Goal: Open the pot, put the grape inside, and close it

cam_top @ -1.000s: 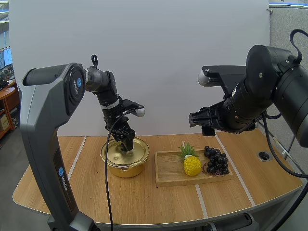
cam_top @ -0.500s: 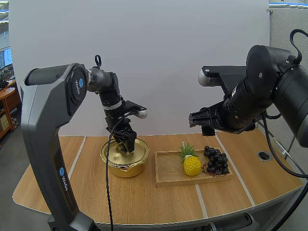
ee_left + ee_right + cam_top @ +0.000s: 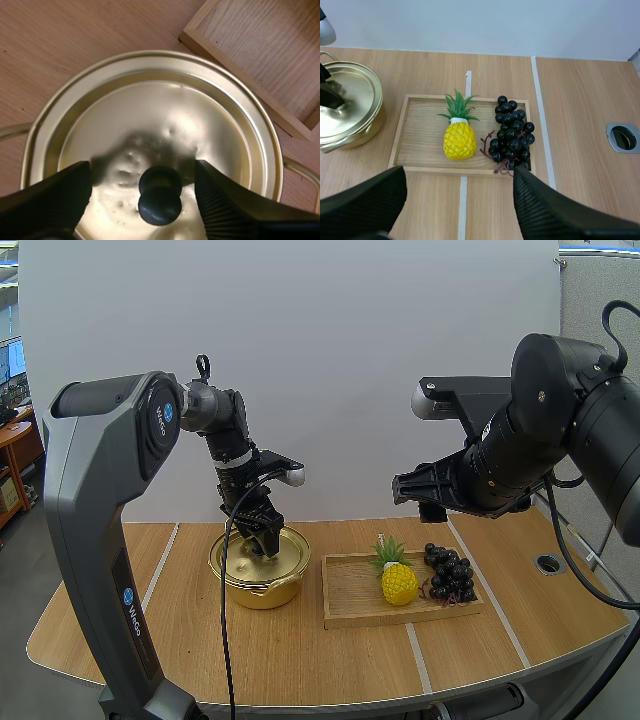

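Note:
Next, my left gripper grabs the lid by its black knob (image 3: 160, 195) to open the gold pot for the grapes.
A gold pot (image 3: 258, 575) stands left of centre on the table with its lid (image 3: 165, 120) on. My left gripper (image 3: 263, 540) reaches down onto the lid. It is open, its fingers (image 3: 60, 192) standing either side of the black knob (image 3: 160, 195) with gaps between. The dark bunch of grapes (image 3: 450, 575) (image 3: 511, 135) lies at the right end of the wooden tray (image 3: 350, 618) (image 3: 420, 150). High above the tray my right gripper (image 3: 430, 502) (image 3: 459, 175) hangs open with nothing in it.
A yellow toy pineapple (image 3: 399, 580) (image 3: 459, 137) lies in the tray beside the grapes. A round metal grommet (image 3: 548, 563) (image 3: 623, 137) is set in the table at the far right. Bare wood lies in front of the pot and the tray.
My left gripper has shifted slightly to the right and settled lower over the lid's knob. The right arm, the grapes and the tray have not moved.

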Motion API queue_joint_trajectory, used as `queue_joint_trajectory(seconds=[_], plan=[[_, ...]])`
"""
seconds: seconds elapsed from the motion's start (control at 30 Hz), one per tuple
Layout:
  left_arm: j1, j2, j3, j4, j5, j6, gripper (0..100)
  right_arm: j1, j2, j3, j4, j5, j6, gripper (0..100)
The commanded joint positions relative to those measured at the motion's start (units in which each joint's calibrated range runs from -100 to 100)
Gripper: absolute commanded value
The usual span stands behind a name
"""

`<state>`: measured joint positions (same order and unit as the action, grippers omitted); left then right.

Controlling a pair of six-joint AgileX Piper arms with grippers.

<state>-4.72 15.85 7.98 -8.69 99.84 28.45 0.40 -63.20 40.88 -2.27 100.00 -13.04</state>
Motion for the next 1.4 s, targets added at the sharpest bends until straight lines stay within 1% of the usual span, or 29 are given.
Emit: queue_joint_trajectory(seconds=[0.0, 0.03, 0.1, 0.13, 0.37, 0.5, 0.8, 1.13, 1.37], plan=[[-0.22, 0.13, -0.68, 0.27, 0.16, -0.41, 42, -0.18, -0.15, -0.48, 0.19, 0.00, 0.00, 100], [-0.22, 0.13, -0.68, 0.27, 0.16, -0.41, 27, -0.18, -0.15, -0.48, 0.19, 0.00, 0.00, 100], [-0.22, 0.13, -0.68, 0.27, 0.16, -0.41, 1, -0.18, -0.15, -0.48, 0.19, 0.00, 0.00, 100], [-0.22, 0.13, -0.68, 0.27, 0.16, -0.41, 0, -0.18, -0.15, -0.48, 0.19, 0.00, 0.00, 100], [-0.22, -0.40, -1.13, 0.27, 0.16, -0.53, 0, -0.18, -0.15, -0.48, 0.19, 0.00, 0.00, 100], [-0.22, -2.86, -3.58, 0.38, 0.16, -1.33, 0, -0.18, -0.15, -0.48, 0.19, 0.00, 0.00, 100], [-0.22, -12.58, -12.44, 0.77, 0.16, -4.32, 0, -0.18, -0.15, -0.48, 0.19, 0.00, 0.00, 100], [-0.22, -24.57, -21.65, 1.54, 0.16, -5.59, 0, -0.18, -0.15, -0.48, 0.19, 0.00, 0.00, 100], [-0.22, -28.99, -31.11, 4.95, 0.16, -9.62, 0, -0.18, -0.15, -0.48, 0.19, 0.00, 0.00, 100]])
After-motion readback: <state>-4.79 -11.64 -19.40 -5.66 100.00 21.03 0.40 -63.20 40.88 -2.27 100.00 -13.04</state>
